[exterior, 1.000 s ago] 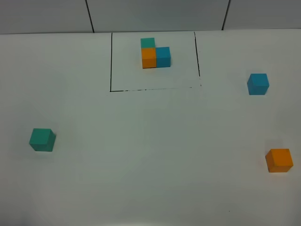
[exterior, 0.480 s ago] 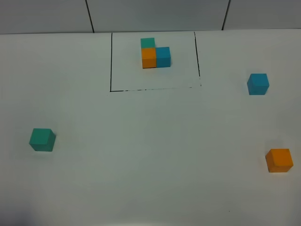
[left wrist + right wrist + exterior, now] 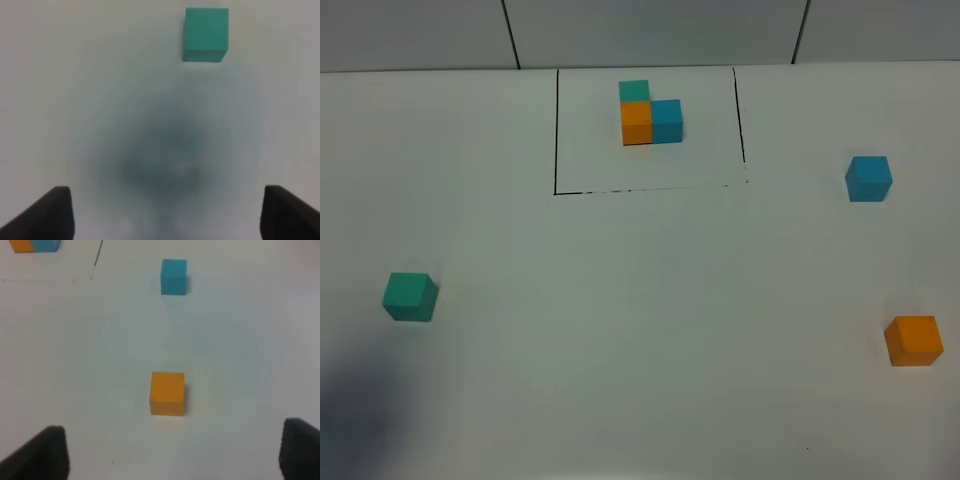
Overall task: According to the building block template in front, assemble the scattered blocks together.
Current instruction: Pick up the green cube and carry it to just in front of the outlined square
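Note:
My left gripper takes hold of the teal-green block [image 3: 410,297] by its opposite sides next, to assemble the blocks like the building block template [image 3: 650,112].
The building block template [image 3: 650,112] is a joined teal-green, orange and blue trio inside a thin black rectangle at the back centre; part of it shows in the right wrist view [image 3: 34,245]. The teal-green block [image 3: 410,297] lies at the left and shows in the left wrist view [image 3: 205,34], ahead of my left gripper [image 3: 170,220], which is open and empty. The blue block [image 3: 868,179] [image 3: 174,276] and the orange block [image 3: 913,340] [image 3: 167,393] lie at the right. My right gripper [image 3: 170,455] is open and empty, short of the orange block. Neither gripper shows in the exterior view.
The white table [image 3: 640,300] carries only the blocks and the drawn frame [image 3: 556,130]. A grey panelled wall [image 3: 650,30] runs along the back edge. A dark shadow [image 3: 360,410] lies on the table at the front left.
A dark shadow has spread over the table's front left corner in the exterior view. The blocks have not moved.

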